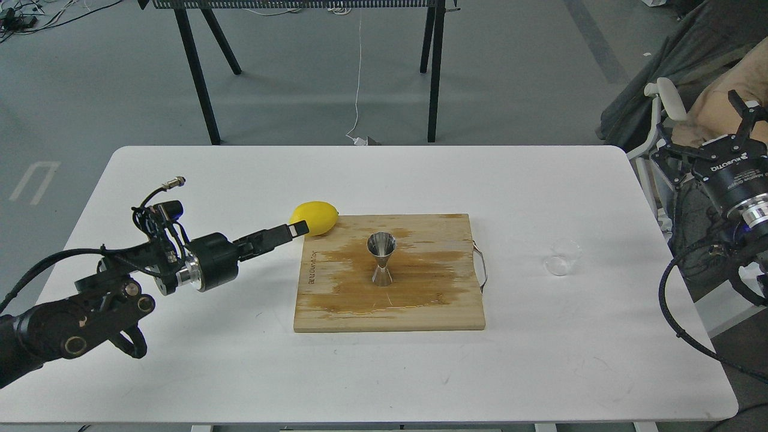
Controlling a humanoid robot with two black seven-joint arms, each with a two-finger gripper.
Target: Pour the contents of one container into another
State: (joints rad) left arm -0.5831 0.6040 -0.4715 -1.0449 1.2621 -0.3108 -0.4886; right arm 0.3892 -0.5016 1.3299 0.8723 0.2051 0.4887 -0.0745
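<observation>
The clear cup should be held by its side [561, 258] next, with my right gripper. The cup's rim then stays free to pour into the steel jigger [381, 258].
The steel jigger [381, 258] stands upright in the middle of the wet wooden cutting board [432, 306]. The clear cup [563, 257] sits on the white table to the right of the board, with nothing near it. My left gripper [294, 230] hovers left of the board, its tip just in front of the lemon [315, 216]; it is seen edge-on, so its fingers cannot be told apart. It holds nothing that I can see. My right gripper [699, 129] hangs beyond the table's right edge, fingers spread, empty.
The white table [180, 360] carries the board at its centre. A chair with cloth [690, 78] stands off the right edge beside my right arm. Black table legs [198, 78] stand on the floor behind.
</observation>
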